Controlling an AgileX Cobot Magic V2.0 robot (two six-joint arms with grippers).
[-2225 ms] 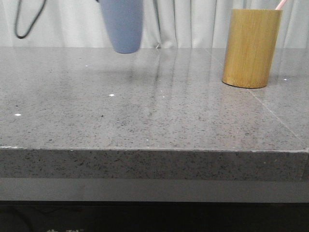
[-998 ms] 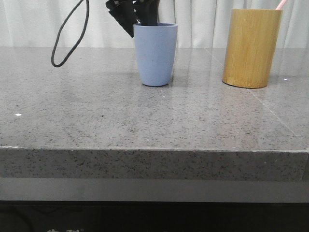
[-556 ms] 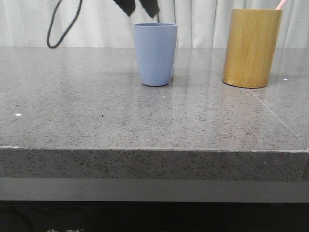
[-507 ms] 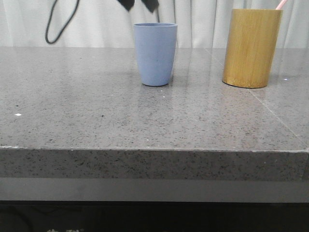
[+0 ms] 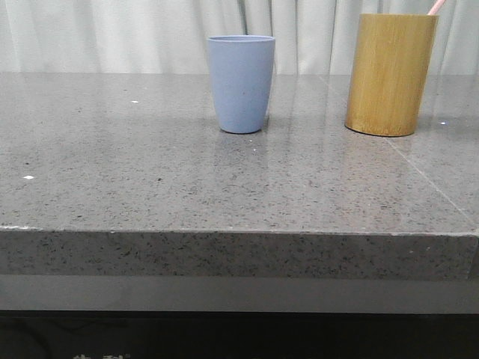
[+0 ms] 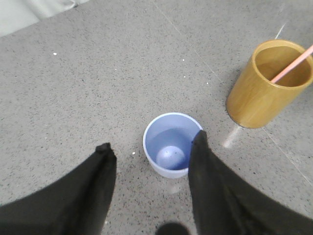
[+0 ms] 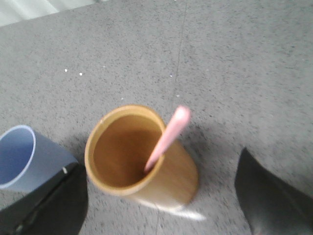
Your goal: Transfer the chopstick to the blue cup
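The fingers of my right gripper are still short of the chopstick, which is farther outward, so closing now would miss it. The gripper should first go about 4 cm outward, toward the chopstick, and about 2 cm lower, then close on the pink chopstick (image 5: pixel 435 7) in the bamboo holder.
The blue cup (image 5: pixel 241 82) stands upright and empty on the grey table, left of the taller bamboo holder (image 5: pixel 389 73). A pale pink chopstick (image 5: pixel 435 7) leans inside the holder, its tip poking out at the top. In the left wrist view my left gripper (image 6: pixel 152 147) is open and empty above the blue cup (image 6: pixel 168 134), with the holder (image 6: pixel 264 88) and the chopstick (image 6: pixel 292 64) beyond. In the right wrist view my right gripper (image 7: pixel 161 198) is open wide above the holder (image 7: pixel 142 156) and the chopstick (image 7: pixel 167 137); the blue cup (image 7: pixel 24 156) is beside it. Neither gripper shows in the front view.
The speckled grey stone table (image 5: pixel 150 172) has its front edge near the camera. A pale curtain (image 5: pixel 112 34) hangs behind the table. A tile seam (image 5: pixel 419 172) runs across the table near the holder.
My left gripper set the blue cup down on the table, let go of it and rose out of the front view with its cable. The holder and chopstick have not moved.
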